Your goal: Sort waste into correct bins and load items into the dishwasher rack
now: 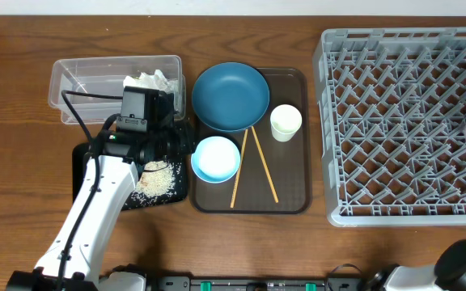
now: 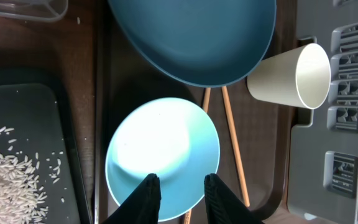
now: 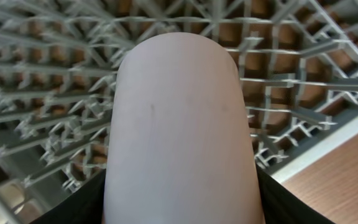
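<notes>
The pale cup hangs above the grey rack (image 1: 403,121) and would drop if I opened now, so my right gripper should keep holding the cup and first move it about 8 cm to the right and about 7 cm down, then let go.
My left gripper (image 2: 179,183) hovers open over the near rim of the light-blue bowl (image 2: 163,149), with nothing between its fingers. The bowl sits on the brown serving tray beside the dark-blue plate (image 2: 191,37), a white cup (image 2: 291,74) standing upright and two wooden chopsticks (image 2: 232,137). Loose rice (image 1: 158,179) lies on the black tray (image 1: 83,162). A crumpled napkin (image 1: 152,81) rests in the clear tub (image 1: 95,81). My right gripper (image 3: 182,211) is shut on a pale cup (image 3: 179,124) above the grey rack (image 1: 403,121).
The brown serving tray (image 1: 298,194) lies between the black tray and the rack. My left arm (image 1: 95,202) reaches from the front edge across the black tray. Bare wooden table shows at the left and along the front.
</notes>
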Tool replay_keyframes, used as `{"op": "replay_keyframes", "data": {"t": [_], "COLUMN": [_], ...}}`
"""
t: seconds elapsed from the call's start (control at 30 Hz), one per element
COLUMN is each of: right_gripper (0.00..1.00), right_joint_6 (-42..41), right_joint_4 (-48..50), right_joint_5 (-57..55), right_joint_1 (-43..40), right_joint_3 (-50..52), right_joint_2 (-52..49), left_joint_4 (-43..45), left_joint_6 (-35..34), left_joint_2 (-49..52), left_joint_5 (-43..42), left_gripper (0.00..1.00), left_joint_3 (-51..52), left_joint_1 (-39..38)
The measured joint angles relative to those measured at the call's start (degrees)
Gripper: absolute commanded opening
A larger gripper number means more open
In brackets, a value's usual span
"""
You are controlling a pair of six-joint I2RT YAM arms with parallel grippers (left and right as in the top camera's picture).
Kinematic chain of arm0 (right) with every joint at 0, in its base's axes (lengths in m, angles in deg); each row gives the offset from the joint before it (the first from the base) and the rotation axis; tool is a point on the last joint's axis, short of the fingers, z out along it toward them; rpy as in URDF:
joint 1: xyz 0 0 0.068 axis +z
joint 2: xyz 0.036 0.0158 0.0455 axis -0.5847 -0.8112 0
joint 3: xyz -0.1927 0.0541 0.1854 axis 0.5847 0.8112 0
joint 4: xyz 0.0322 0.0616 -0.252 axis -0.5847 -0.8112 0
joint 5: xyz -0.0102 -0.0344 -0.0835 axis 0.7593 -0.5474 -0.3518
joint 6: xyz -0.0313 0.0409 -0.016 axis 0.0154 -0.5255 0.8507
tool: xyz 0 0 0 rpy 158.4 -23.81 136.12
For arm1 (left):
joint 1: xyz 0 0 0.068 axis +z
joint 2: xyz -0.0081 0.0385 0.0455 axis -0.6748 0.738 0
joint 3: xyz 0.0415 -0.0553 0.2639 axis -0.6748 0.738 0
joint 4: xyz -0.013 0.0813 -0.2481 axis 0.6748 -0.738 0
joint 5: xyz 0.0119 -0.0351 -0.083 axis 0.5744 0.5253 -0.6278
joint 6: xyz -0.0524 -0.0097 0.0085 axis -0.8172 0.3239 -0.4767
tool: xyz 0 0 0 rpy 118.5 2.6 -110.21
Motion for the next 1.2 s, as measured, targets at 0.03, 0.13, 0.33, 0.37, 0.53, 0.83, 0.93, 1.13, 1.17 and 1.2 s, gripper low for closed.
{"op": "replay_keyframes", "data": {"t": [0.03, 0.13, 0.33, 0.37, 0.53, 0.83, 0.93, 1.13, 1.17, 1.2], "right_gripper": [0.01, 0.01, 0.01, 0.01, 0.01, 0.17, 0.17, 0.31, 0.37, 0.45], "right_joint_6": [0.0, -0.9, -1.5, -1.6, -1.6, -1.6, -1.6, -1.6, -1.6, -1.6], "right_joint_4": [0.0, -0.2, -0.3, -0.3, -0.7, 0.5, 1.3, 1.5, 1.5, 1.5], "right_joint_5": [-0.1, -0.6, -2.3, -2.7, -3.4, -5.3, -6.0, -6.5, -6.6, -6.7], "right_joint_1": [-0.7, -2.9, -6.8, -7.3, -8.9, -9.0, -9.0, -9.0, -9.0, -9.0], "right_joint_3": [-0.2, -0.3, -0.3, -0.3, -0.5, -0.5, -0.5, -0.5, -0.5, -0.5], "right_joint_2": [-1.1, -3.7, -8.3, -8.8, -9.9, -10.3, -10.6, -10.9, -10.9, -10.9], "left_joint_4": [0.0, -0.1, -0.3, -0.3, -0.3, -0.5, -0.6, -0.6, -0.7, -0.7], "left_joint_6": [0.0, 0.0, 0.0, 0.0, 0.0, 0.0, 0.0, 0.0, 0.0, 0.0], "left_joint_2": [0.0, 0.0, 0.0, 0.0, 0.0, 0.0, 0.0, 0.0, 0.0, 0.0], "left_joint_5": [0.0, 0.0, 0.0, 0.0, 0.0, 0.0, 0.0, 0.0, 0.0, 0.0], "left_gripper": [0.27, 0.28, 0.29, 0.29, 0.29, 0.29, 0.29, 0.29, 0.29, 0.29], "left_joint_3": [0.0, 0.0, 0.0, 0.0, 0.0, 0.0, 0.0, 0.0, 0.0, 0.0], "left_joint_1": [0.0, 0.0, 0.0, 0.0, 0.0, 0.0, 0.0, 0.0, 0.0, 0.0]}}
